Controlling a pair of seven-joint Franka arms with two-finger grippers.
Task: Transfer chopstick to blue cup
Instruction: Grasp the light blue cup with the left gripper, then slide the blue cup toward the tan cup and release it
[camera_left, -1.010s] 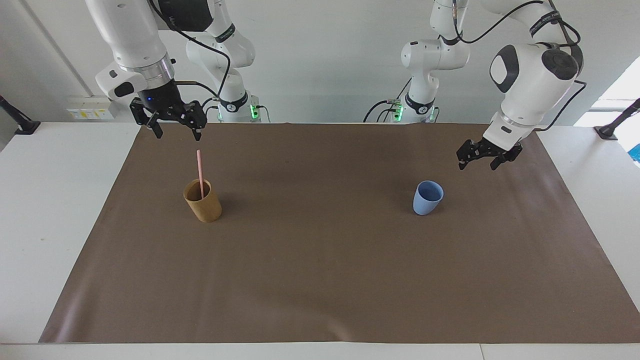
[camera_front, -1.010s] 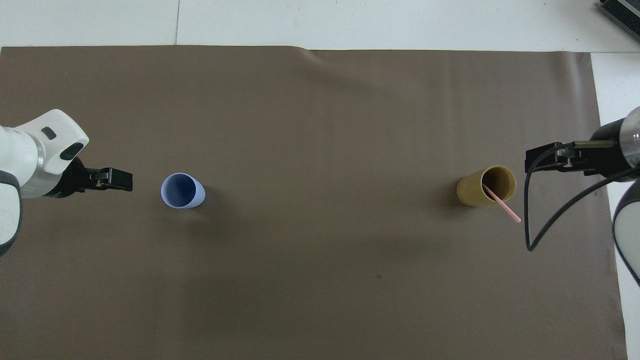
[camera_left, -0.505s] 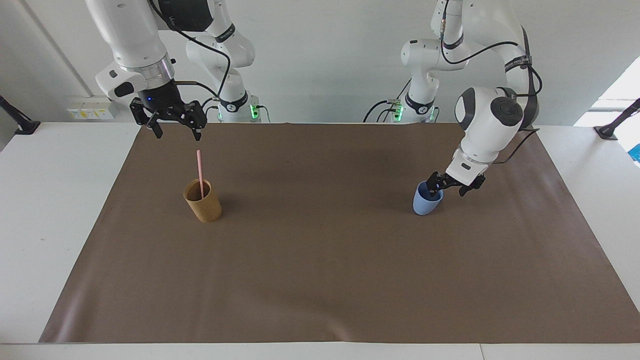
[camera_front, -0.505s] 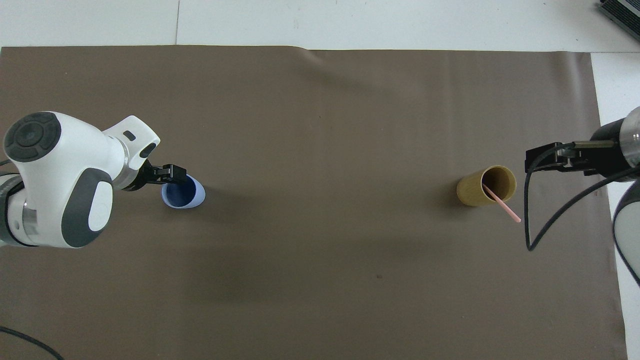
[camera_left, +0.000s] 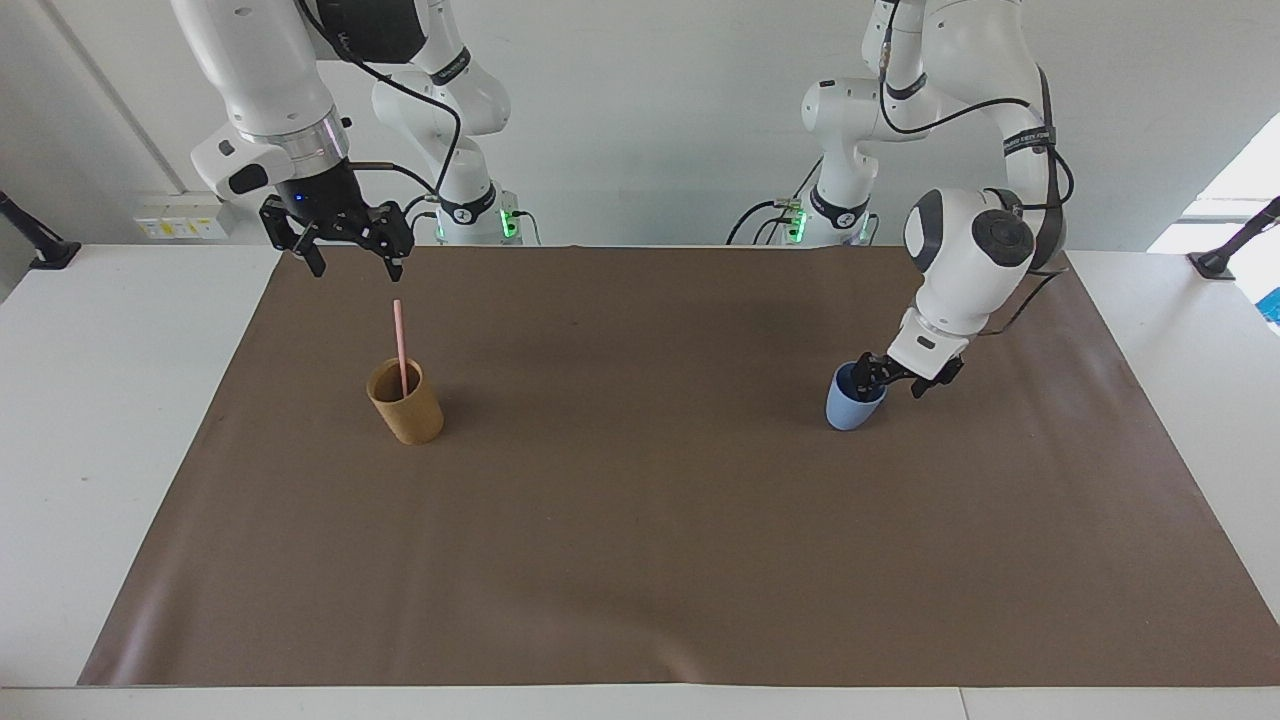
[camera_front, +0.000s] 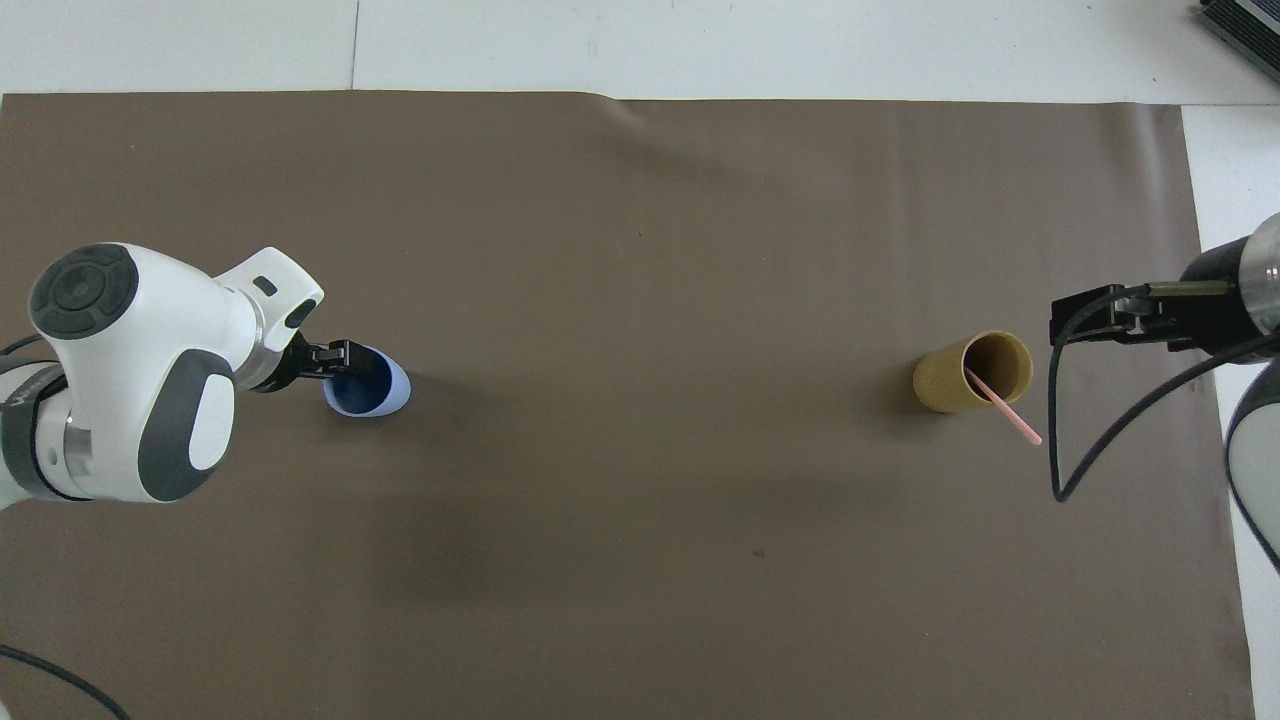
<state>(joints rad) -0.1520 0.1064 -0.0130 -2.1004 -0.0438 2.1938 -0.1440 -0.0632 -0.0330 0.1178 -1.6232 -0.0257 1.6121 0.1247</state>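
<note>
The left gripper grabs the blue cup by its rim (camera_front: 380, 362) next. That leaves the blue cup's opening (camera_front: 359, 392) free to receive the chopstick.
The pale-pink chopstick (camera_left: 400, 340) (camera_front: 1005, 408) stands leaning in a tan-brown cylindrical cup (camera_left: 408, 405) (camera_front: 955, 378) toward the right arm's end of the table. My right gripper (camera_left: 352, 262) (camera_front: 1060, 322) hangs open in the air above the chopstick's top, apart from it. The light-blue cup (camera_left: 848, 410) (camera_front: 388, 388) stands upright toward the left arm's end. My left gripper (camera_left: 890, 378) (camera_front: 345, 357) is down at its rim, still open, with one finger inside the cup and the other outside its wall.
A brown mat (camera_left: 640, 560) covers most of the white table (camera_left: 100, 400). A black cable (camera_front: 1075, 440) loops down from the right wrist beside the tan cup. A dark object (camera_front: 1245, 25) lies at the table's corner, farther from the robots.
My left gripper swung down from the air beside the blue cup to the cup's rim, then settled slightly lower, fingers narrowing a little. The right arm, chopstick and both cups stayed put.
</note>
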